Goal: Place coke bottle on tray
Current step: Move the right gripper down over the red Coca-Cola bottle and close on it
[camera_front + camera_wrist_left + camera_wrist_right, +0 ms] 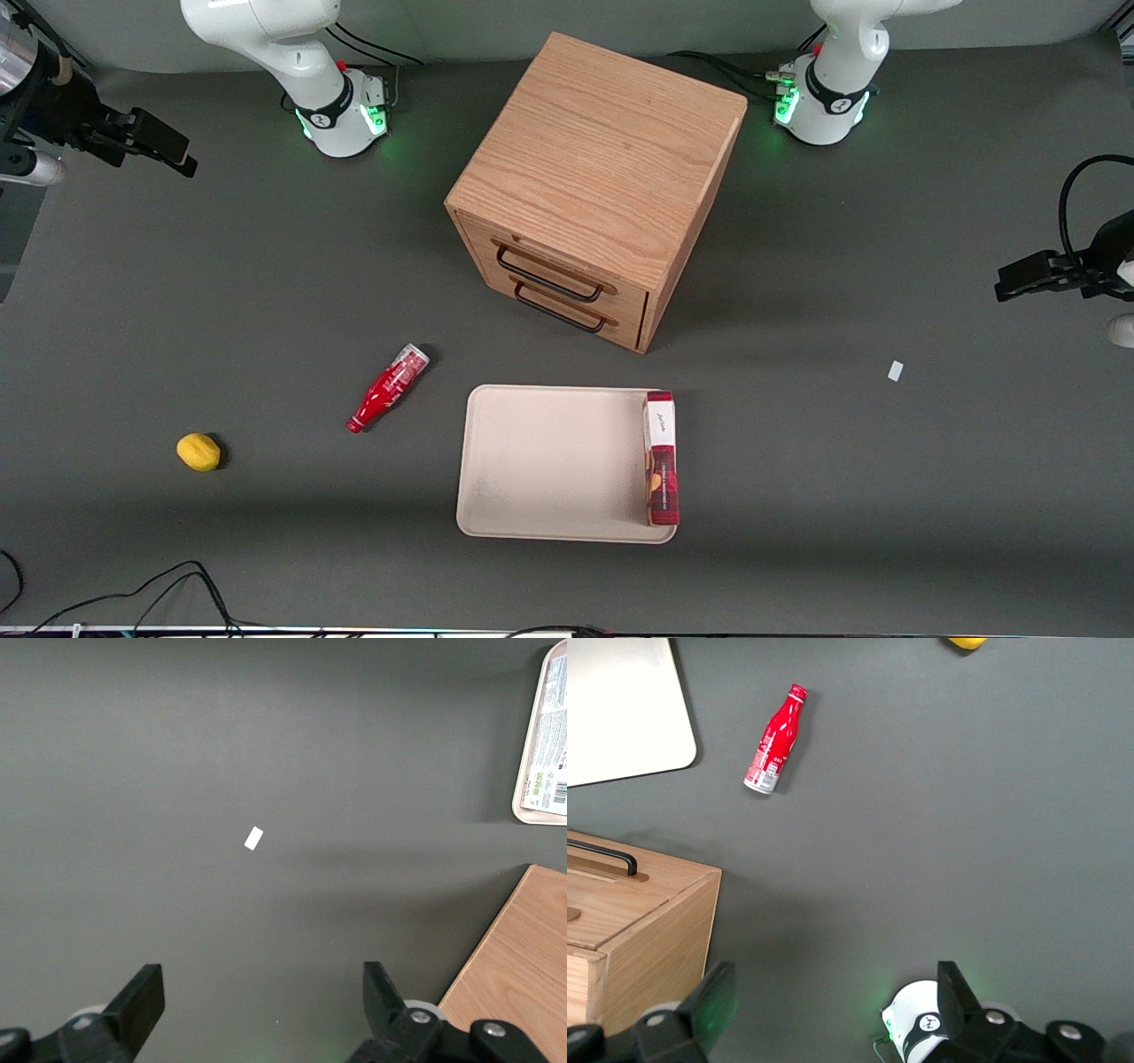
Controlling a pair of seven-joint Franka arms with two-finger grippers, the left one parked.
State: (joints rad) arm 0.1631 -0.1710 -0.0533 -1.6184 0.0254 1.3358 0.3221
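Observation:
My right gripper grabs the coke bottle by its labeled lower body (400, 372) next, to set it on the tray (549, 461).
The coke bottle (387, 388) is small, red and slim. It lies on its side on the dark table beside the tray, its red cap toward the front camera and its clear base toward the cabinet. It also shows in the right wrist view (772, 740). The beige tray (549, 461) lies flat in front of the wooden cabinet; one corner of it shows in the right wrist view (620, 709). My right gripper (173, 146) is open and empty (833, 1001). It hangs high at the working arm's end of the table, farther from the front camera than the bottle.
A red plaid box (662, 461) lies on the tray along the edge away from the bottle. The wooden drawer cabinet (594, 168) stands mid-table. A yellow lemon-like object (198, 452) lies toward the working arm's end. A white scrap (896, 371) lies toward the parked arm's end.

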